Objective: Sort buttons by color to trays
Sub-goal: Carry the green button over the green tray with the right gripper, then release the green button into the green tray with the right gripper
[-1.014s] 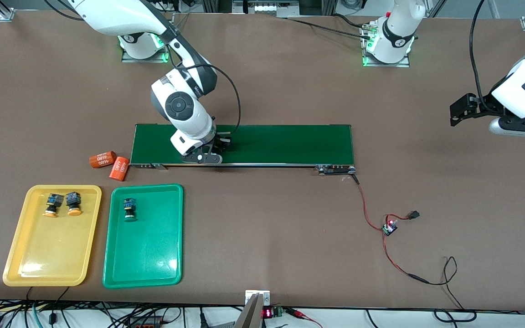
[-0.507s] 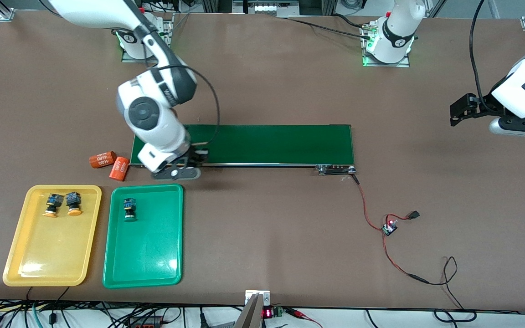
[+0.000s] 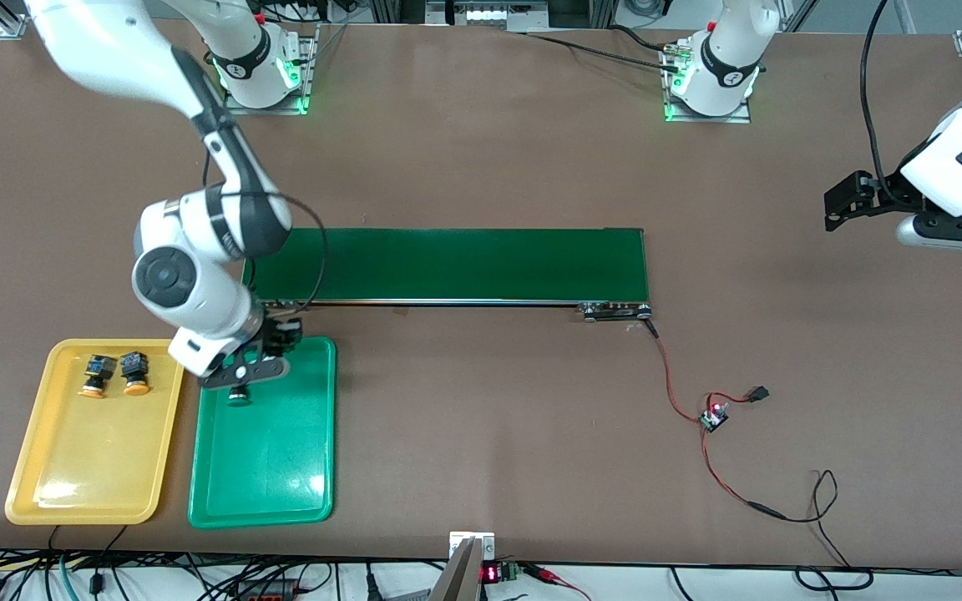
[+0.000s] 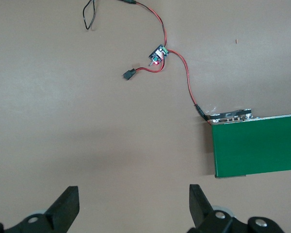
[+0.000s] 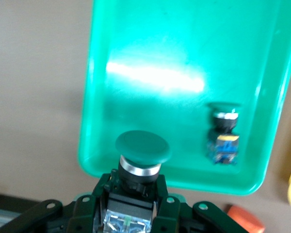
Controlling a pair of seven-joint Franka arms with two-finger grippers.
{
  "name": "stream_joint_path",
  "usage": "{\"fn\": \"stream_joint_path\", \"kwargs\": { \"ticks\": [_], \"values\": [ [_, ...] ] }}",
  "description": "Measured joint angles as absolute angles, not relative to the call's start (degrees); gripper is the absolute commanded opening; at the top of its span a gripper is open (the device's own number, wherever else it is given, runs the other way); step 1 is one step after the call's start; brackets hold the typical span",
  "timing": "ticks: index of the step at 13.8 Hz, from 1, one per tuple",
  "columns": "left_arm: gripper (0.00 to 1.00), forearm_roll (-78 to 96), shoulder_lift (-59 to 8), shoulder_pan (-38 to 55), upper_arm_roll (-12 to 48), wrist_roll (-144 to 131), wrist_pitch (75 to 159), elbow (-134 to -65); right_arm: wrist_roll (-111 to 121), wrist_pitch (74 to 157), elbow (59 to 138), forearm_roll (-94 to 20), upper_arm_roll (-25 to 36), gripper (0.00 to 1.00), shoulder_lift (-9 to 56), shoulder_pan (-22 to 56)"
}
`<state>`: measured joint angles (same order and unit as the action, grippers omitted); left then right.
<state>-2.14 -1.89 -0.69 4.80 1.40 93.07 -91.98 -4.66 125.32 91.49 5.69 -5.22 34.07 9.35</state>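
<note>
The held green-capped button (image 5: 142, 150) is still high over the end of the green tray, so it comes down next, before my right gripper lets it go.
My right gripper (image 3: 249, 368) is shut on a green-capped button (image 5: 142, 148) and holds it over the end of the green tray (image 3: 281, 467) nearest the conveyor. A second green-capped button (image 5: 224, 131) lies in that tray (image 5: 150, 53); in the front view it (image 3: 238, 396) is mostly hidden under the gripper. Two orange-capped buttons (image 3: 94, 376) (image 3: 134, 373) lie in the yellow tray (image 3: 55, 467) beside the green one. My left gripper (image 3: 833, 209) waits open and empty above bare table at the left arm's end; it also shows in the left wrist view (image 4: 134, 204).
The dark-green conveyor belt (image 3: 464, 265) lies across the table's middle, farther from the front camera than the trays. Red and black wires with a small circuit board (image 3: 712, 417) trail from its end. An orange cylinder (image 5: 245, 218) lies just outside the green tray.
My right gripper has moved from the conveyor belt toward the front camera and the right arm's end, carrying the green-capped button to over the green tray. The left arm has not moved.
</note>
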Motion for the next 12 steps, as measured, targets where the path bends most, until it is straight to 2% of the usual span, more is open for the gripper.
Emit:
{"fn": "stream_joint_path", "kwargs": {
  "ticks": [3,7,8,9,10,12],
  "values": [
    [1.0,-2.1,-1.9,-0.7,4.8,1.4,93.1,-92.0,-1.9,125.7,87.2,5.7,-5.1,0.16,38.1,8.3],
    [1.0,-2.1,-1.9,-0.7,4.8,1.4,93.0,-92.0,-1.1,131.4,85.9,5.7,-5.0,0.24,43.1,7.3],
    [1.0,-2.1,-1.9,-0.7,4.8,1.4,93.0,-92.0,-1.0,132.0,85.8,5.7,-4.9,0.37,43.7,7.2],
    [1.0,-2.1,-1.9,-0.7,4.8,1.4,93.0,-92.0,-1.0,132.1,85.5,5.7,-4.9,0.56,44.0,7.1],
    [1.0,-2.1,-1.9,-0.7,4.8,1.4,93.0,-92.0,-1.0,132.1,85.4,5.7,-4.9,1.0,44.1,7.0],
    [1.0,-2.1,-1.9,-0.7,4.8,1.4,93.0,-92.0,-1.0,132.1,85.0,5.7,-4.9,1.0,44.0,6.8]
  ]
}}
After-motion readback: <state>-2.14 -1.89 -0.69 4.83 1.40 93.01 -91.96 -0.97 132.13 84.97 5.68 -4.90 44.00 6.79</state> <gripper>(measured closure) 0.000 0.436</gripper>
